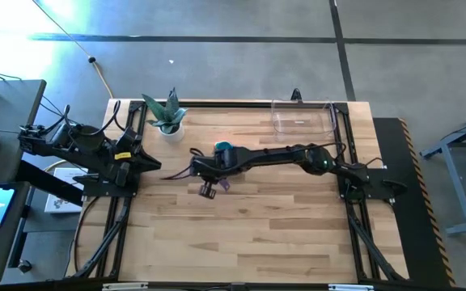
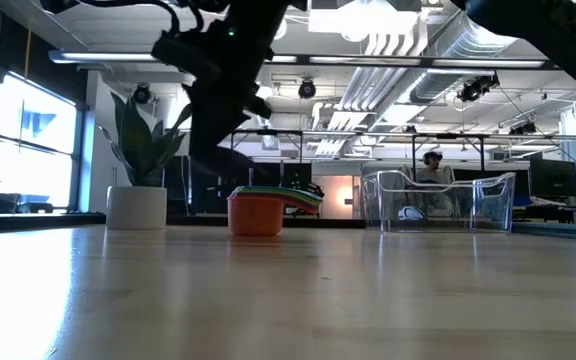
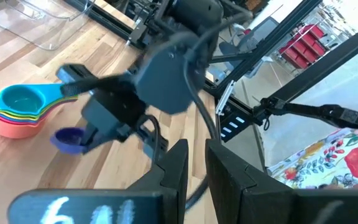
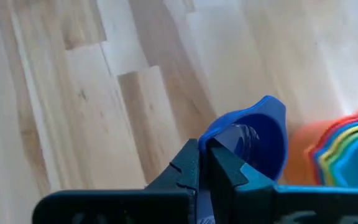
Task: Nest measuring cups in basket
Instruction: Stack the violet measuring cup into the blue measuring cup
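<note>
The purple cup's bowl (image 1: 224, 184) hangs beside the teal cup (image 1: 223, 145). The purple cup goes over the teal cup, before my right gripper releases the purple cup.
A stack of nested measuring cups (image 1: 225, 149), teal on top and orange at the bottom, rests on the table's middle (image 2: 258, 212). Just nearer lies my right gripper (image 1: 209, 191), shut on a purple cup (image 3: 69, 138); this cup shows blue-violet in the right wrist view (image 4: 253, 140). The clear basket (image 1: 302, 118) sits at the far right edge. My left gripper (image 3: 196, 165) waits at the table's left edge, its fingers a little apart with nothing between them. My right gripper pinches the purple cup between its two fingers (image 4: 225, 165) at the bowl's near edge (image 4: 232, 134); the fingers hide the exact part. They slant down from the table's right. The bowl juts out beyond the fingertips, clear of the table.
A white pot with a green plant (image 1: 167, 120) stands at the far left, near the left arm. Bare wood (image 1: 257, 234) spreads over the table's near half. A dark frame (image 1: 354, 162) edges the table.
</note>
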Motion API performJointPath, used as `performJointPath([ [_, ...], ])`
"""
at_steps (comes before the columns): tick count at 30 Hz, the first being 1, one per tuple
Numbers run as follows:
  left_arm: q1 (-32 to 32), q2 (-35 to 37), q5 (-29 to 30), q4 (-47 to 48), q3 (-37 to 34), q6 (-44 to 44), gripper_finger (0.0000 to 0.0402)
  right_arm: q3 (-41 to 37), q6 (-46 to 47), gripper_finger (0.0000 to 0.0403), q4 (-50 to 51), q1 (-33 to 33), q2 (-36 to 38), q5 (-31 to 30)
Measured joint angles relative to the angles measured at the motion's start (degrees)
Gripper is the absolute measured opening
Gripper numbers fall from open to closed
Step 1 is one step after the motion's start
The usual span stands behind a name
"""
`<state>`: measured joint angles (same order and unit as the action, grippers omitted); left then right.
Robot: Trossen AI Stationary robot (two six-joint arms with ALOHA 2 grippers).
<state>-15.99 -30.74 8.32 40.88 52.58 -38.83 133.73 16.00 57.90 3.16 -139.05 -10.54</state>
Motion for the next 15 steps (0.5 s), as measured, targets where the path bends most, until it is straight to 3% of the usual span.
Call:
performJointPath([
  [15, 0.0, 0.0, 0.1, -0.1, 0.0, 0.0, 0.0046, 0.2, -14.8, 0.0001, 9.9, -3.6, 0.9, -1.5],
])
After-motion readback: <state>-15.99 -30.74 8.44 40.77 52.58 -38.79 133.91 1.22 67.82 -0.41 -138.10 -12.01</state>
